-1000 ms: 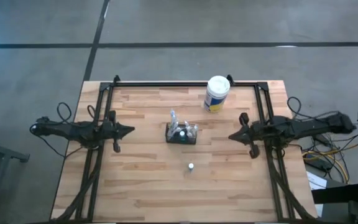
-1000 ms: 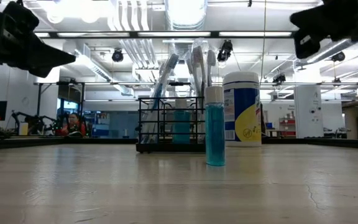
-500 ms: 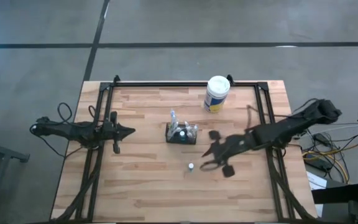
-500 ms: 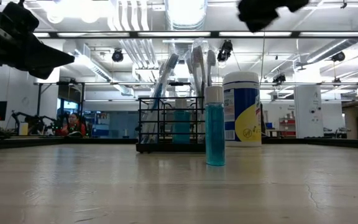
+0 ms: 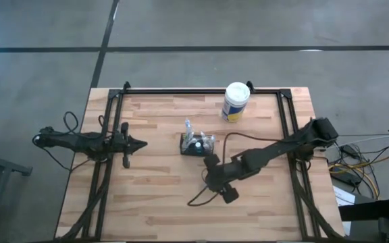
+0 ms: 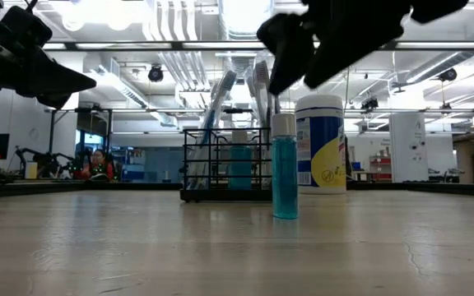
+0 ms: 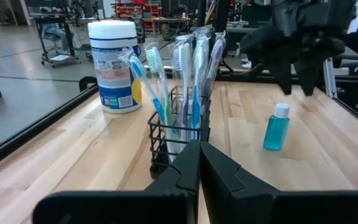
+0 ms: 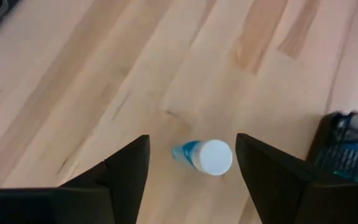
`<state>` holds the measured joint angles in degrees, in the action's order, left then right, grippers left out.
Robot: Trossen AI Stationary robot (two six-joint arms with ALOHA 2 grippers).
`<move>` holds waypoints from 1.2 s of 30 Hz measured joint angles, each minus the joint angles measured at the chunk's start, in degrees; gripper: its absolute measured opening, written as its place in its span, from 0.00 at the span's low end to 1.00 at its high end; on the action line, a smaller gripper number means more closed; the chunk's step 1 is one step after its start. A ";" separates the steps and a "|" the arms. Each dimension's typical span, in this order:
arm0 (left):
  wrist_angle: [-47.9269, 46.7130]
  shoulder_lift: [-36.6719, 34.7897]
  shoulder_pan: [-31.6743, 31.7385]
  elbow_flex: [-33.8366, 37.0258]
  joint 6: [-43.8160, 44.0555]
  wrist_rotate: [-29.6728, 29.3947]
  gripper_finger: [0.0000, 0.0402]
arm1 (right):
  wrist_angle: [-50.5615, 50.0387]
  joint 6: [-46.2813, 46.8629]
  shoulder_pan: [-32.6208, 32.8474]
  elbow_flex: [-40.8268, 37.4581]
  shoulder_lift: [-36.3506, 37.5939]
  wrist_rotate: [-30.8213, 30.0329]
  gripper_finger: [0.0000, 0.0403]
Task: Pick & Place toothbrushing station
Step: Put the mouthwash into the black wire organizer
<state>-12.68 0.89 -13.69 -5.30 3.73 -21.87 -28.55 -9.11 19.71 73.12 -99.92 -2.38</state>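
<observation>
The small blue bottle needs to go into the black mesh caddy, so my right gripper should grab it by its white cap next.
The toothbrushing station, a black mesh caddy holding several toothbrushes, stands on its base at the table's middle. Just nearer the front edge, a small blue bottle with a white cap stands upright. My right gripper hangs open above the bottle, pointing down, with one finger on either side and clear of it. In the low view the right gripper is above the cap. My left gripper waits shut, level, left of the caddy.
A white canister with a yellow-blue label stands at the far side, right of centre. The caddy lies close beside the bottle. Black frame rails run along the far edge and both sides. Bare wood lies toward the near edge.
My right gripper has swung from the table's right side toward the middle, tipped downward over the blue bottle, and opened. The bottle, caddy and canister have stayed put.
</observation>
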 joint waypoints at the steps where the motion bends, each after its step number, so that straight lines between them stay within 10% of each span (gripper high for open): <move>1: 0.03 0.00 -0.01 0.00 0.02 0.02 0.03 | -0.06 0.36 -0.19 0.06 -0.57 0.02 0.59; 18: 0.20 0.10 0.01 -0.01 -0.01 -0.06 0.03 | 3.92 0.46 -2.98 -2.28 -4.59 3.98 0.61; 36: 0.16 0.15 -0.01 0.00 0.01 -0.07 0.03 | 5.06 0.71 -4.50 -2.57 -4.31 7.26 0.42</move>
<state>-12.52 1.04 -13.69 -5.30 3.74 -21.93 -23.50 -8.41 15.21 70.54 -104.22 4.88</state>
